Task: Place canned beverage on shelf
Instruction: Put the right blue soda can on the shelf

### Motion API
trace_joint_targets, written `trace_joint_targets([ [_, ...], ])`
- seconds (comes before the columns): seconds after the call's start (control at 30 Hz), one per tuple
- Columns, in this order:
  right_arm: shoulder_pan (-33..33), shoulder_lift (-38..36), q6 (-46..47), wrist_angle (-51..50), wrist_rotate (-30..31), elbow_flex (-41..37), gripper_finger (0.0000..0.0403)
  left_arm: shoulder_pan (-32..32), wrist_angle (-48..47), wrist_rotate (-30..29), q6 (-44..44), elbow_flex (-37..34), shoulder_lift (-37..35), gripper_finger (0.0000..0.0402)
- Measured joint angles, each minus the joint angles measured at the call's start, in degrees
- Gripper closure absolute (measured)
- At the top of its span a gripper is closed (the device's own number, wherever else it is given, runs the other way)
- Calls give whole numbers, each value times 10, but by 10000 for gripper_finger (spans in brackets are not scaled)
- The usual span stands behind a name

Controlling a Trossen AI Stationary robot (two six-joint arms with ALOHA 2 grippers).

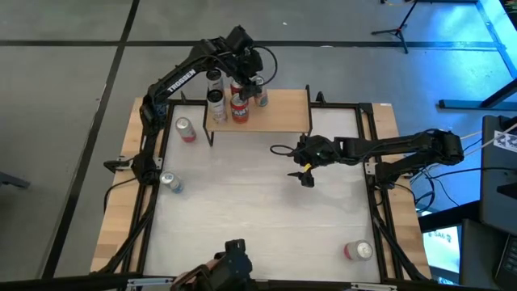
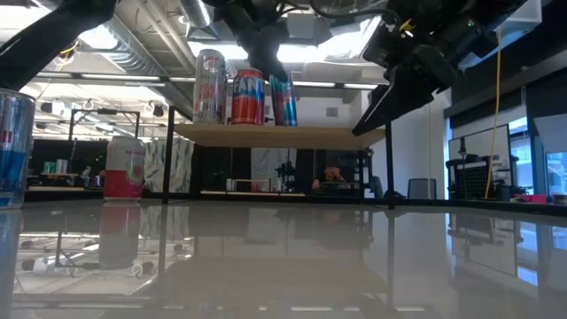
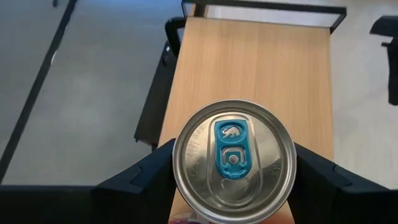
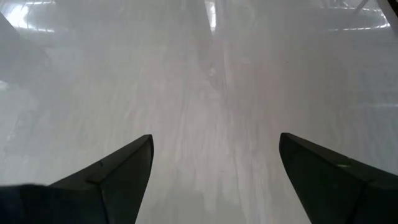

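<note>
The left gripper needs to release the slim can, because the can is upright beside the red can with its bottom at the shelf board point(image 1: 283, 113) and would stay standing.
The shelf point(image 1: 283, 113) is a light wooden board on thin black legs at the table's far side; it also shows in the low view point(image 2: 319, 136). On its left part stand two silver cans point(image 1: 215, 102) and two red cans point(image 1: 239, 108). My left gripper point(image 1: 258, 87) comes down from above and is shut on a slim blue-and-silver can point(image 2: 283, 99), whose silver top with a blue tab point(image 3: 232, 158) shows in the left wrist view. My right gripper point(image 4: 214, 168) is open and empty over the middle of the table, right of centre point(image 1: 305, 174). My left gripper pinches the slim can's upper side wall point(image 3: 179, 163) between its two fingers point(image 3: 146, 177), one on each side. The fingers point down from above. The can stands nearly upright beside the red cans, its bottom point(image 2: 285, 122) at the shelf board.
On the white table a pink can point(image 1: 185, 129) sits left of the shelf, a silver-blue can point(image 1: 170, 182) by the left edge and a red can point(image 1: 358, 250) at the near right. The shelf's right half point(image 1: 291, 101) is bare.
</note>
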Motion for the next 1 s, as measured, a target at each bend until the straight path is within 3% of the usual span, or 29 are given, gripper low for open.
trace_joint_targets([
  [0.83,0,0,0,-1,0,0,61,-5,-8,-20,-1,-5,1,176],
  [1.0,0,0,0,-1,0,-1,61,-5,-8,-21,-1,-5,1,143],
])
